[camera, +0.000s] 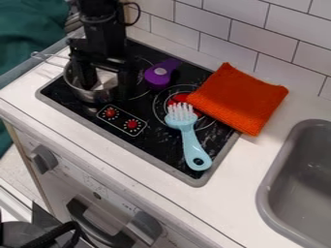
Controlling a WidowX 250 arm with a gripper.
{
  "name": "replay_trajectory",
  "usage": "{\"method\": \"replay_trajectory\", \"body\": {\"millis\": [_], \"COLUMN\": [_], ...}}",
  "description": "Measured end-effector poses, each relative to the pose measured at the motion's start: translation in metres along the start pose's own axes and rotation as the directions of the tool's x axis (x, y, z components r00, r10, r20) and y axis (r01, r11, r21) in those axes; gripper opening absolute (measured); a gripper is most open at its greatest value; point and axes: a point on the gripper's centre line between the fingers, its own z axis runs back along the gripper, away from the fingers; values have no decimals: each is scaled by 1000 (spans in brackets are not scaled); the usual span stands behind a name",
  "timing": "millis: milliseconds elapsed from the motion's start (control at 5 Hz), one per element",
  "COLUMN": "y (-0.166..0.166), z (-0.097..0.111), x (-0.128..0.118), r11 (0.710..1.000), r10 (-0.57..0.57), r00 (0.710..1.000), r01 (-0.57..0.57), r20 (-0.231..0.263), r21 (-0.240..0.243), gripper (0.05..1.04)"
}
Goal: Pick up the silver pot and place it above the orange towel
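The gripper grips the silver pot (94,96) by its rim opposite the wire handle next, to place it above the orange towel.
My gripper (105,80) hangs over the silver pot (94,96) at the stove's upper left, its fingers spread apart. The left finger reaches down inside the pot, and the other is by the pot's right side; whether it touches the wall I cannot tell. The pot stands upright on the black stovetop, its wire handle pointing to the upper left and its far rim partly hidden by the gripper. To the right, the orange towel (239,99) lies folded across the stove's back right corner and the white counter.
A light blue brush (190,138) lies bristles up on the stove's right part. Behind it is a purple object (160,73) with a grey button. The grey sink (266,186) is at the right, and a tiled wall (200,22) runs along the back.
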Motion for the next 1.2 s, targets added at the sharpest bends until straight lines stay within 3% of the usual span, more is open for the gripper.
{"method": "replay_trajectory", "body": {"millis": [400, 800, 1000, 1200], "y": [0, -1, -3, -4], "z": [-15, -14, -7, 4], "x": [6, 8, 8, 5], "r11": [999, 993, 988, 986], "r10": [-34, -117, -152, -164], "r00": [999, 992, 986, 983], "r01": [34, 117, 153, 165], "r20": [-4, 42, 73, 80], "r21": [-15, -16, -15, -11], "gripper": [961, 359, 150, 62]}}
